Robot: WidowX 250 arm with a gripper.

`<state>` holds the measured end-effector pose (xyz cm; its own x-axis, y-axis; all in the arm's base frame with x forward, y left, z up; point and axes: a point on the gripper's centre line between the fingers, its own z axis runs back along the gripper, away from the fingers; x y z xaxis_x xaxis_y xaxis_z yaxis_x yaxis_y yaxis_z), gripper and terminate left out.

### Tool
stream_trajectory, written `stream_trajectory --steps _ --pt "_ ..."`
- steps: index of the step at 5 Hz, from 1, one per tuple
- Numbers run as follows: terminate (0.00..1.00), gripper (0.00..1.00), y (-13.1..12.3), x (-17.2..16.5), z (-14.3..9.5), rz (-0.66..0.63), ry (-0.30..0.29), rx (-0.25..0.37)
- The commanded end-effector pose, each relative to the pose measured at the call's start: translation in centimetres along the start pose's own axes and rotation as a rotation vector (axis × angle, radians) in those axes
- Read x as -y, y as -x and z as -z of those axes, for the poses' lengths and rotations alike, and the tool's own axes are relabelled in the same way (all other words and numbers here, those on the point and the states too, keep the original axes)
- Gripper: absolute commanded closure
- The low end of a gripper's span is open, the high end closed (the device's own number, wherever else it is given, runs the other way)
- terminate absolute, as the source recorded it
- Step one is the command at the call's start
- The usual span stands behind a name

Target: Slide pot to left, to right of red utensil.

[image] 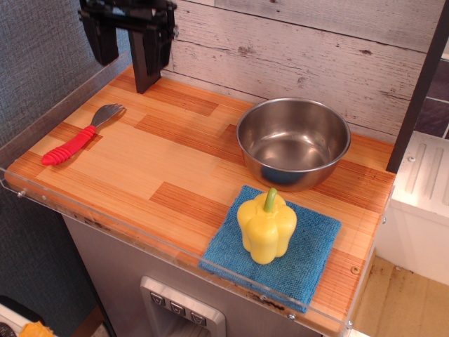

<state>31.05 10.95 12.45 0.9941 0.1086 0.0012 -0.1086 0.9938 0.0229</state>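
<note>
I next need to grab the steel pot with my gripper by its rim, so that I can lift the pot and carry it over beside the red utensil.
The pot is a shiny round steel bowl, empty, standing at the back right of the wooden counter. The red utensil, a spork with a ribbed red handle and grey forked head, lies at the far left, head pointing to the back. My gripper is black and hangs in the air at the top left, above the counter's back left corner, far from the pot. Its two fingers stand apart with nothing between them.
A yellow bell pepper stands on a blue cloth at the front, just before the pot. A clear plastic rim runs along the counter's edges. A wood-plank wall is behind. A black post stands at right.
</note>
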Motion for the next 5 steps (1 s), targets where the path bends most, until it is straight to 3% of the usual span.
stream_trajectory --steps 1,2,3,5 --pt "0.0 0.0 -1.3 4.6 -0.7 0.047 0.121 0.098" --pt "0.0 0.0 -2.1 7.4 1.1 0.073 0.116 0.121" --pt "0.0 0.0 -3.0 8.5 3.3 0.139 0.085 0.089" --pt "0.0 0.0 -4.1 8.9 6.9 0.133 0.043 0.073"
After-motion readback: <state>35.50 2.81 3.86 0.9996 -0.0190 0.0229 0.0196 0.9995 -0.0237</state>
